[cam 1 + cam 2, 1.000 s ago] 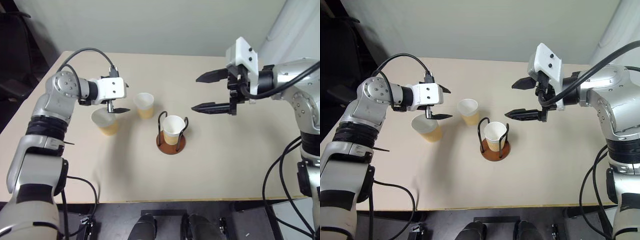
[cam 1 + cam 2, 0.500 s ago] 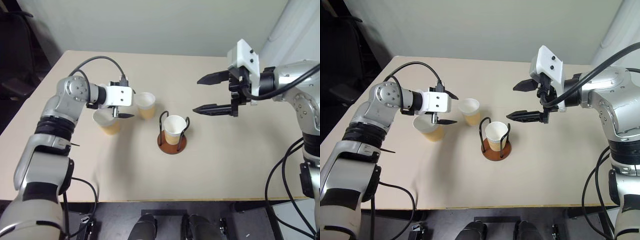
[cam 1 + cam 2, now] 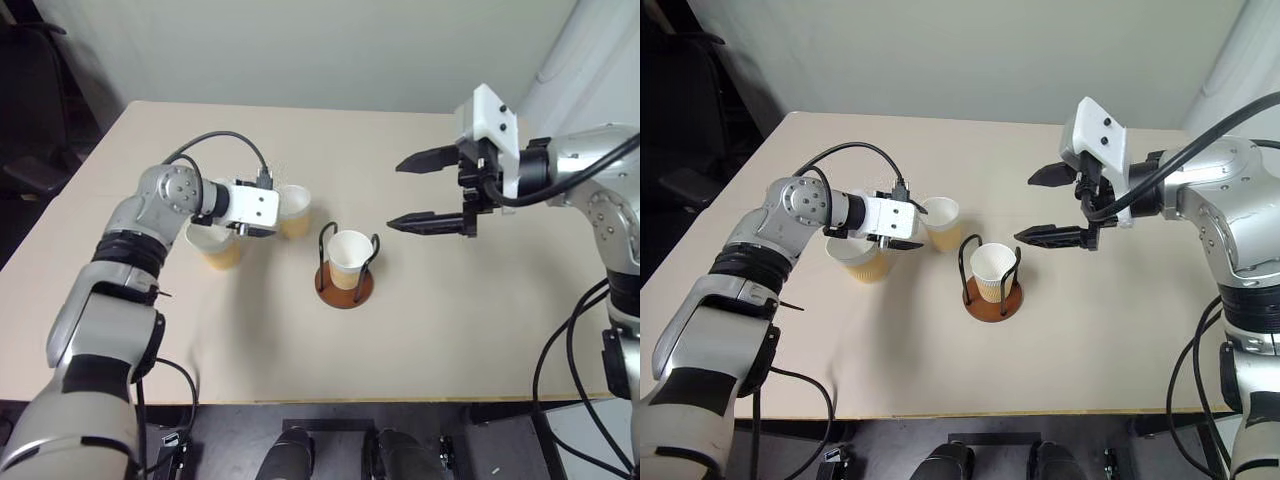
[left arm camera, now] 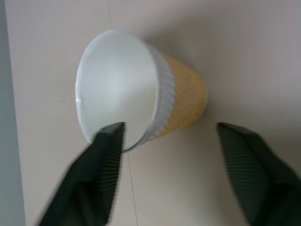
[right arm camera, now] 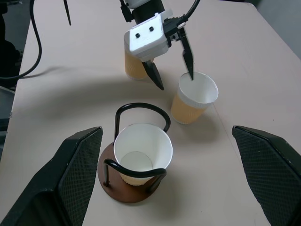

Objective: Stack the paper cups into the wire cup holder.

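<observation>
The wide opening of the paper cup [image 4: 116, 89] is broader than my open fingers, so my left gripper should next pick up the second paper cup by its thin rim [image 4: 149, 127].
Three paper cups stand on the table. One cup [image 3: 346, 252] sits in the wire cup holder [image 3: 343, 291], which has a brown disc base and black loops. A second cup [image 3: 292, 208] stands just left of the holder. A third cup [image 3: 214, 247] stands further left, partly behind my left arm. My left gripper [image 5: 176, 83] is open at the second cup [image 4: 141, 89]. One fingertip [image 5: 191, 73] is at its rim and the other [image 5: 159, 82] is outside its wall. My right gripper [image 3: 395, 195] hangs open and empty in the air to the right of the holder.
The beige table [image 3: 430, 340] carries only the cups and the holder. A pale wall rises behind its far edge. Black cables [image 3: 215, 140] loop over my left arm and hang beside my right arm.
My left gripper has moved right and down from over the left cup to the middle cup, and its fingers have drawn closer together. The right arm has kept still.
</observation>
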